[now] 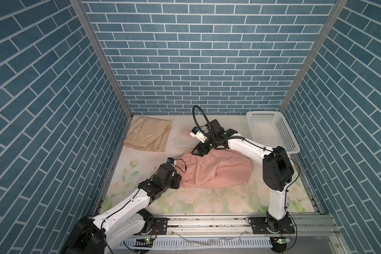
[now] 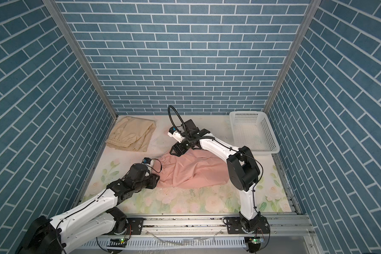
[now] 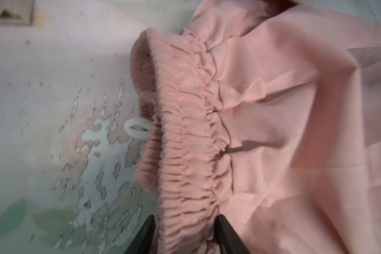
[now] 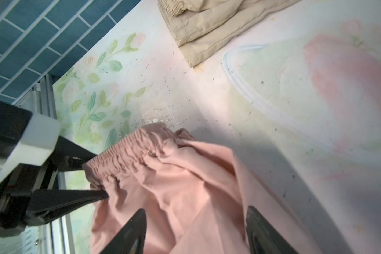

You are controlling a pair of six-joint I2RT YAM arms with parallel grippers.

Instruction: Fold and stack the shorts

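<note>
The crumpled cloth needs to be pulled straight for folding, so my right gripper should next grab the pink shorts' far edge (image 1: 189,153) beside the waistband (image 1: 180,166).
The salmon pink shorts (image 1: 218,171) (image 2: 191,171) lie crumpled mid-table, gathered waistband (image 3: 185,132) toward the left. My left gripper (image 1: 181,176) (image 2: 157,178) (image 3: 186,217) stands open, its fingers straddling the near end of that waistband; it also shows in the right wrist view (image 4: 100,176). A white drawstring loop (image 3: 138,129) pokes out beside the band. My right gripper (image 1: 196,152) (image 2: 174,151) (image 4: 196,210) hangs open just above the far edge of the pink cloth (image 4: 185,187). The beige-tan shorts (image 1: 147,136) (image 2: 130,136) (image 4: 207,26) lie folded at the back left.
A white perforated basket (image 1: 284,129) (image 2: 266,132) stands at the back right corner. Blue brick-pattern walls close in the left, back and right sides. The floral table cover (image 1: 207,202) is bare along the front, before the metal rail.
</note>
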